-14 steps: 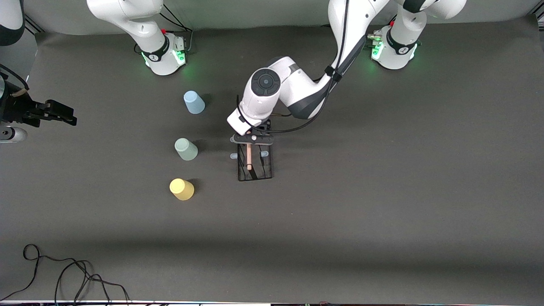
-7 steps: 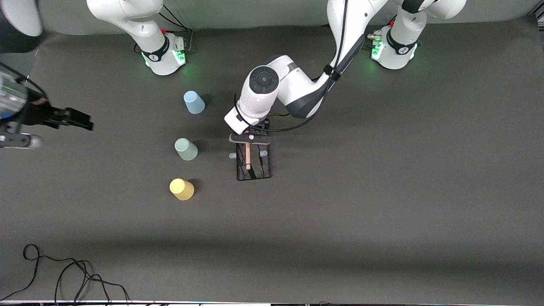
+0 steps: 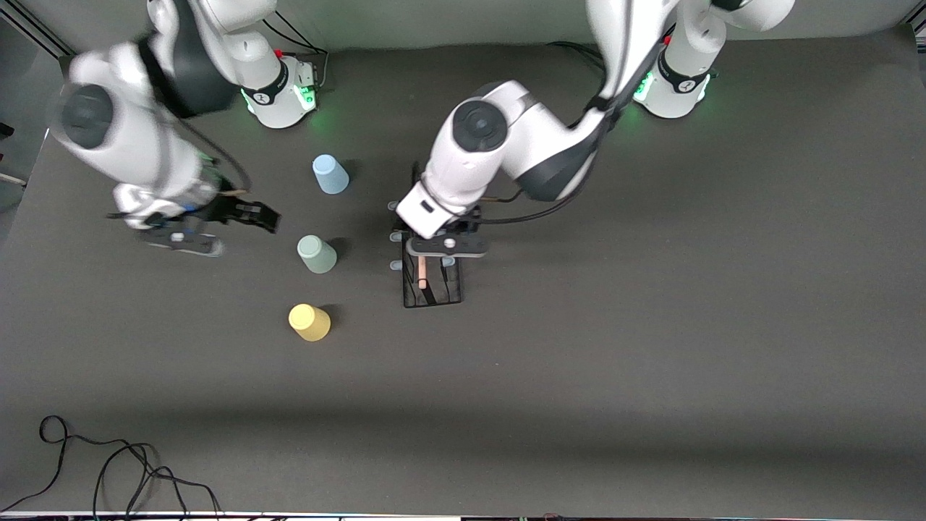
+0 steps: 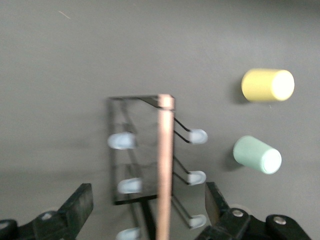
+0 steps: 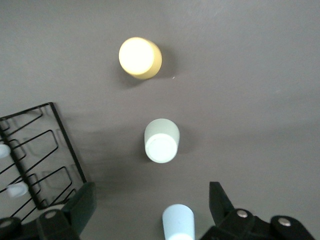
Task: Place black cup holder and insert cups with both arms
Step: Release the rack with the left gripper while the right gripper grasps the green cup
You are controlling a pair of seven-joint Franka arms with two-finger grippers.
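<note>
The mint green cup will hang on one of the holder's pale-tipped pegs, so my right gripper will next grab it by its side (image 3: 322, 259) (image 5: 162, 128).
The black cup holder (image 3: 432, 287) stands on the table mat with its wooden rod handle (image 3: 422, 273) on top and its pale-tipped pegs (image 4: 121, 141) sticking out sideways. My left gripper (image 3: 445, 251) (image 4: 148, 204) hangs open just over the holder. Its fingers (image 4: 80, 205) straddle the rod (image 4: 165, 160) without touching it. Three cups stand upside down beside the holder, toward the right arm's end: light blue (image 3: 330, 174) (image 5: 178, 223), mint green (image 3: 317, 254) (image 5: 161, 141) and yellow (image 3: 309, 322) (image 5: 140, 57). My right gripper (image 3: 253, 214) (image 5: 152, 202) is open and empty, up over the mat beside the blue and mint cups.
Loose black cables (image 3: 108, 463) lie at the mat's corner nearest the front camera, at the right arm's end. The two green-lit arm bases (image 3: 278, 94) (image 3: 669, 87) stand along the edge farthest from that camera.
My left gripper has opened, let go of the rod handle and risen slightly. My right arm has swung in from the table's end toward the cups.
</note>
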